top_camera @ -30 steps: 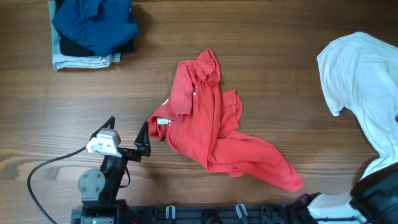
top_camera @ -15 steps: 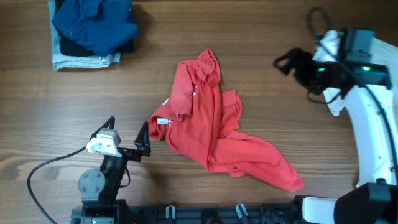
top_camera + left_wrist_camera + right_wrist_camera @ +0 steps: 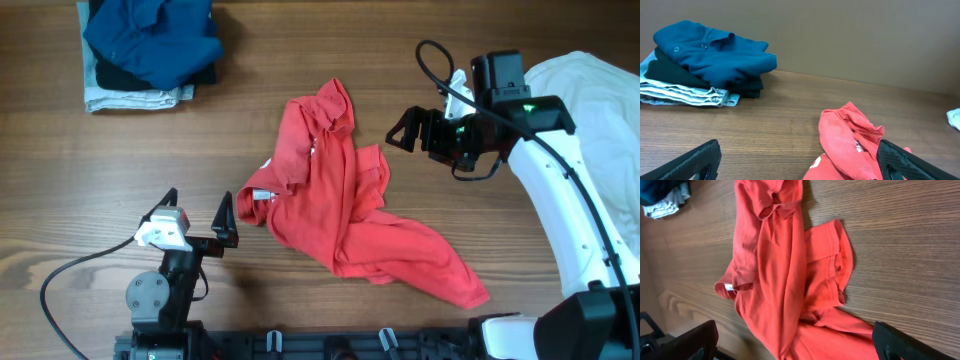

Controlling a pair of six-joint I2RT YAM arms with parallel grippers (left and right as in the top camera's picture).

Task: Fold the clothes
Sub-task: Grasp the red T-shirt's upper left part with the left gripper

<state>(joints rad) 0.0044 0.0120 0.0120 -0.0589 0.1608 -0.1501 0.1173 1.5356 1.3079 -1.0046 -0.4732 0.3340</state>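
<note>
The robot's left gripper will next draw the crumpled cloth out for folding, so it will grab the red T-shirt by its bunched side near the white print.
The clothes here are a crumpled red T-shirt in the middle of the table and a white shirt heaped at the far right. My right gripper hovers just right of the red T-shirt's upper part, open and empty. In the right wrist view the red T-shirt fills the space below and between the fingers. My left gripper is open and empty, just left of the T-shirt's hem. The left wrist view shows the red T-shirt near its right finger.
A stack of folded garments, blue on top, sits at the back left, seen as a folded stack in the left wrist view too. The right arm crosses the table's right side in front of the white shirt. A cable trails left of the left arm.
My right arm has swung in from the right edge and moved left to the red T-shirt, its jaws opening. The white shirt now lies at the right. The left arm hardly moved.
</note>
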